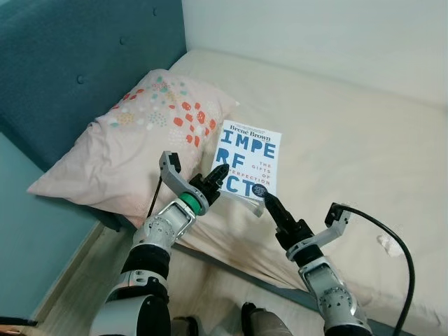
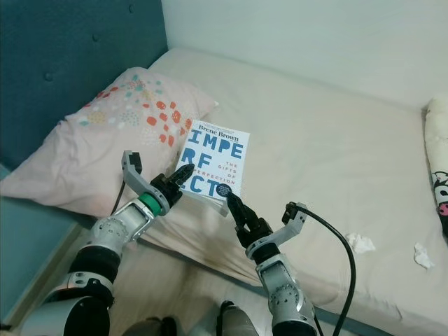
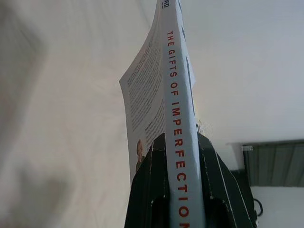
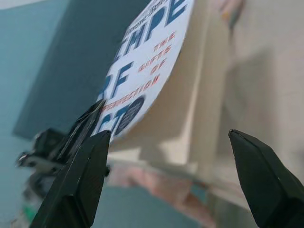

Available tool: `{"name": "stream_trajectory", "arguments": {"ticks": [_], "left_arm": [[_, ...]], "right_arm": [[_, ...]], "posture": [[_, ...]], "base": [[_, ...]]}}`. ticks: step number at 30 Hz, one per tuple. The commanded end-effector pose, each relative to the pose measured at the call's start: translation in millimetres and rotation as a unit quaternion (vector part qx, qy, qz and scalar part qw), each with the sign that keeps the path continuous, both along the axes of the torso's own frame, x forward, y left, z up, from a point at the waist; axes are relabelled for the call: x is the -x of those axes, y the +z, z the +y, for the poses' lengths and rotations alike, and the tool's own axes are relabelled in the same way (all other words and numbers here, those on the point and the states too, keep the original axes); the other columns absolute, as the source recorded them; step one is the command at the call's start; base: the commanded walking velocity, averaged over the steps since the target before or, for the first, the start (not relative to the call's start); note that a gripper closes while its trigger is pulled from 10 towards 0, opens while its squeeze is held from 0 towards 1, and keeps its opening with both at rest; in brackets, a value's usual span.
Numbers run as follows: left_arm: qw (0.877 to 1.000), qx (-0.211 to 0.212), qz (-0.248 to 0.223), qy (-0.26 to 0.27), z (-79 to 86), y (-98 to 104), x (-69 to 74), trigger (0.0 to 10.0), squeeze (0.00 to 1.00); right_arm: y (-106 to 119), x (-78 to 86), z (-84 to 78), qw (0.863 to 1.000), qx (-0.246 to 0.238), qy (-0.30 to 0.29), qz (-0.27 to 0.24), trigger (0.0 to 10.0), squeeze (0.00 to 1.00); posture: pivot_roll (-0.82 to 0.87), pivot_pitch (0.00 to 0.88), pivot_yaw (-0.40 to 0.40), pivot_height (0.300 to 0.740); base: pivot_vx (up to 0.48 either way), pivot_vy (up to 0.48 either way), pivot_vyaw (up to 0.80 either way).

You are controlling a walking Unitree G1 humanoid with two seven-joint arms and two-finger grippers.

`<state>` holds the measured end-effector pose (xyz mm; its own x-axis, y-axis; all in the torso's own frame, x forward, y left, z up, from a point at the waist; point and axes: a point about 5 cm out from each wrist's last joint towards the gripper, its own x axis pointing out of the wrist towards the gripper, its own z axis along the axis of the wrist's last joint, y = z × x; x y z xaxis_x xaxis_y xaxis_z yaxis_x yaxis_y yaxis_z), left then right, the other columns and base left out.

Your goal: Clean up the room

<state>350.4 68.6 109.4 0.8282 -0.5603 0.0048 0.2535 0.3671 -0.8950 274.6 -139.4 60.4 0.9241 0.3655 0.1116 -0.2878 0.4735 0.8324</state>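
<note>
My right gripper has fingers that open less wide than the book's broad cover, so it should next pinch the book across its thin lower corner [image 1: 262,201] [image 4: 147,146] opposite the spine.
A white book [image 1: 248,157] with big blue letters, "The Gifts of Imperfection", is held tilted just above the bed. My left gripper [image 1: 218,175] is shut on its spine [image 3: 178,85] at the near left edge, one finger on each cover. My right gripper [image 1: 269,201] is at the book's near right corner. In the right wrist view its two fingers [image 4: 80,175] stand wide apart, open, with the book's cover [image 4: 147,57] just beyond them.
A pink patterned pillow [image 1: 140,133] lies left of the book against a teal headboard [image 1: 70,63]. The beige mattress [image 1: 350,140] stretches right, with two crumpled tissues [image 2: 360,243] [image 2: 422,255] and a white cushion [image 2: 437,161] at the far right. Wooden floor [image 1: 70,294] lies below.
</note>
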Motion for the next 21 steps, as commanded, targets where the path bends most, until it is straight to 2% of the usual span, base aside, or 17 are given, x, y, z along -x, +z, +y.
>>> {"name": "stream_trajectory", "arguments": {"ticks": [1, 6, 9, 10, 13, 19, 20, 21], "left_arm": [[1.0, 0.022, -0.016, -0.008, -15.6, 13, -3.3, 10.0, 0.0], [0.999, 0.025, -0.018, -0.007, -15.7, 15, -3.3, 10.0, 0.0], [0.999, 0.034, -0.021, -0.008, -17.2, 17, -2.5, 10.0, 0.0], [0.998, 0.05, -0.024, -0.007, -17.7, 20, -2.4, 10.0, 0.0], [0.998, 0.06, -0.026, -0.004, -17.4, 22, -2.7, 10.0, 0.0], [0.995, 0.08, -0.033, 0.04, -10.4, 30, -10.6, 10.0, 0.0], [0.995, 0.08, -0.036, 0.043, -9.8, 31, -11.4, 10.0, 0.0], [0.995, 0.08, -0.036, 0.042, -10.0, 32, -11.6, 10.0, 0.0]], "right_arm": [[-4, 6.5, 6.6, 1.0, -0.013, 0.015, 0.003, 10.0, 1.0], [-3, 3.4, 6.2, 1.0, -0.015, 0.011, 0.007, 10.0, 1.0], [-5, 0.0, 3.0, 0.999, -0.037, -0.001, 0.022, 10.0, 1.0], [-5, -1.4, 1.9, 0.998, -0.059, -0.001, 0.034, 10.0, 1.0], [-5, -1.3, 1.9, 0.997, -0.068, 0.001, 0.039, 10.0, 1.0], [-4, 2.6, -2.1, 0.991, -0.123, 0.006, 0.046, 10.0, 1.0], [-3, 4.2, -1.5, 0.99, -0.134, 0.012, 0.042, 10.0, 0.94], [-2, 5.6, -0.6, 0.989, -0.144, 0.02, 0.038, 10.0, 0.8]], "posture": [[-0.04, 0.116, 0.069, 0.74], [-0.04, 0.116, 0.069, 0.74], [-0.03, 0.116, 0.068, 0.74], [-0.03, 0.113, 0.066, 0.74], [-0.03, 0.113, 0.066, 0.74], [-0.04, 0.108, 0.068, 0.74], [-0.04, 0.106, 0.071, 0.74], [-0.04, 0.104, 0.072, 0.74]], "base": [[0.0, 0.0, 0.0], [0.0, 0.0, 0.0], [0.0, 0.0, 0.0], [0.0, 0.0, 0.0], [0.0, 0.0, 0.0], [0.0, 0.0, 0.0], [0.0, 0.0, 0.0], [0.0, 0.0, 0.0]]}}
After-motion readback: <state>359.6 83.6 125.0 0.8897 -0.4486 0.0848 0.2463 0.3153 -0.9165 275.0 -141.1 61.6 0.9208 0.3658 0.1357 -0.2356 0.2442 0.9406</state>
